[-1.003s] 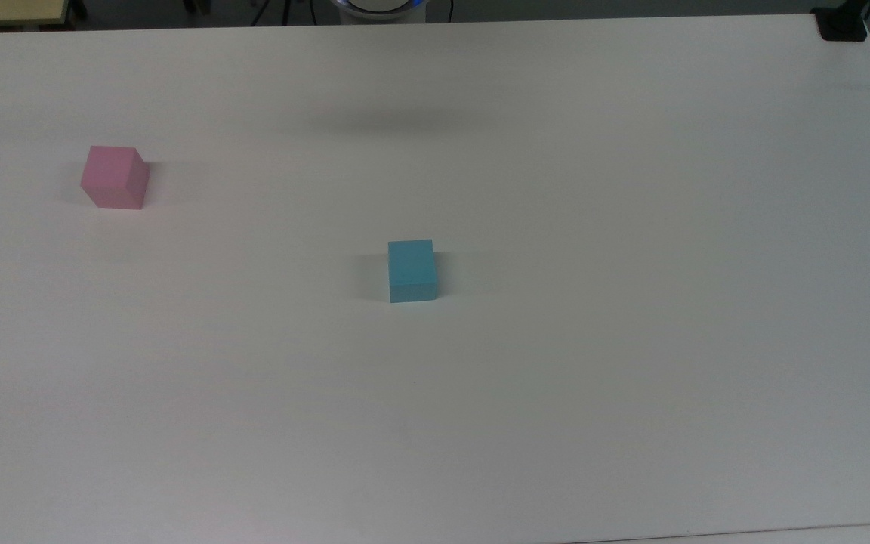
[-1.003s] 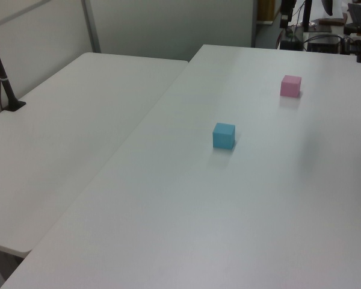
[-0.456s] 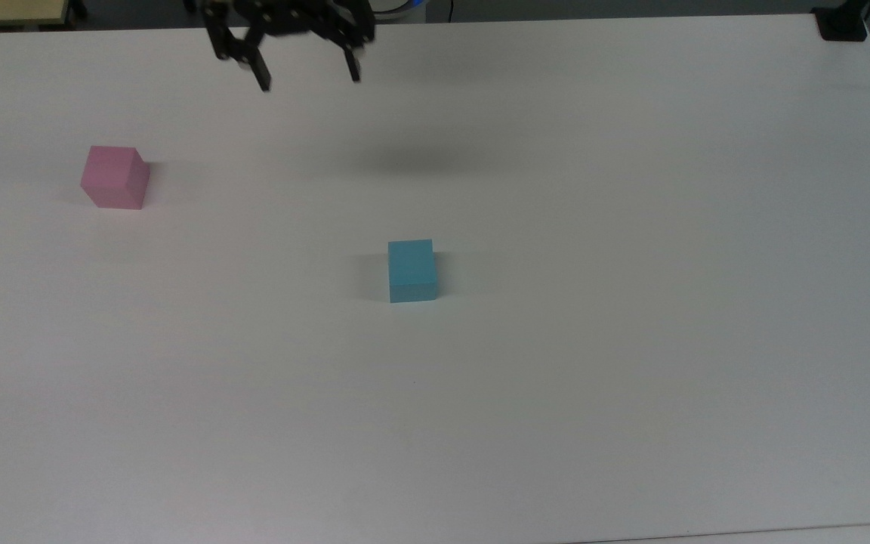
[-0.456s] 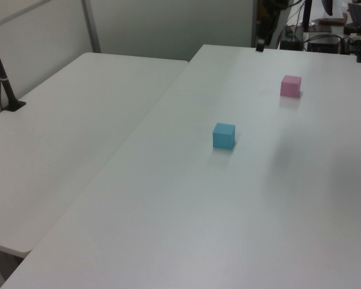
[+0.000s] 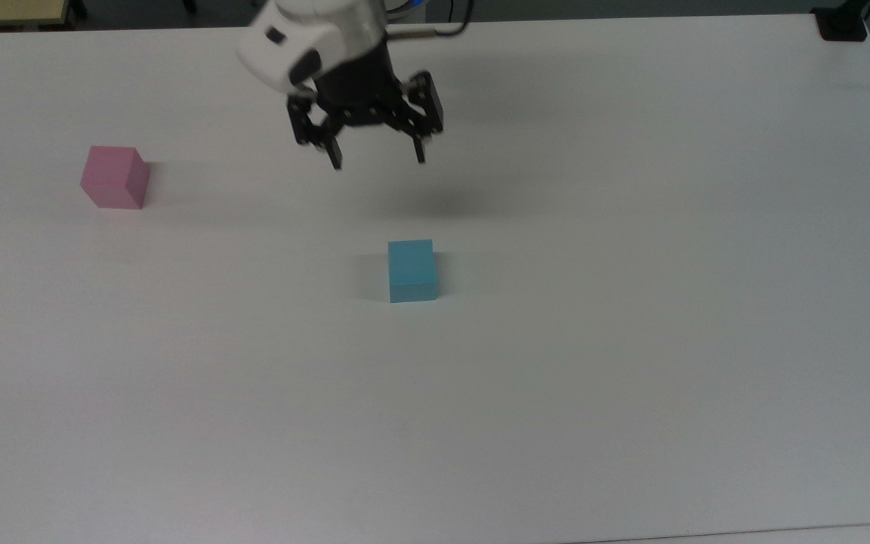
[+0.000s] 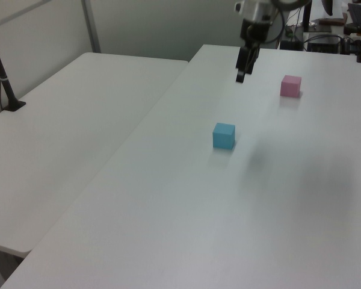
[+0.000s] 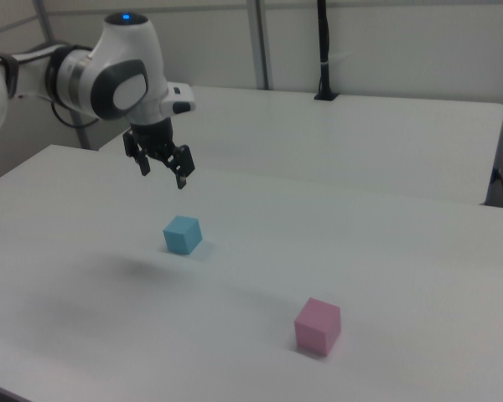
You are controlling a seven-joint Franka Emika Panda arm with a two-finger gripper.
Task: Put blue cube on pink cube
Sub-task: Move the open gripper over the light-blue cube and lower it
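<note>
My gripper is going to grab the blue cube [image 6: 224,135] by its opposite sides next, to stack it on the pink cube [image 6: 290,86].
The blue cube [image 5: 411,270] rests on the white table [image 5: 631,340] near its middle, also seen as blue cube [image 6: 224,135] and blue cube [image 7: 183,234]. The pink cube [image 5: 115,177] stands apart from it at the top view's left; it is the pink cube [image 6: 290,85] in the left view and the pink cube [image 7: 318,326] in the right view. My gripper [image 5: 378,161] hangs open and empty in the air, above the table and short of the blue cube, shown too as gripper [image 7: 163,175] and gripper [image 6: 241,74].
A second white table [image 6: 66,138] adjoins the work table at the left view's left, with a black post [image 6: 3,78] clamped to it. A black clamp [image 5: 841,23] sits at the top view's upper right corner. Desk clutter [image 6: 331,33] lies beyond the far edge.
The arm has swung in from the top view's upper edge and come down toward the blue cube, fingers still open. Its shadow slid with it. Both cubes stayed put.
</note>
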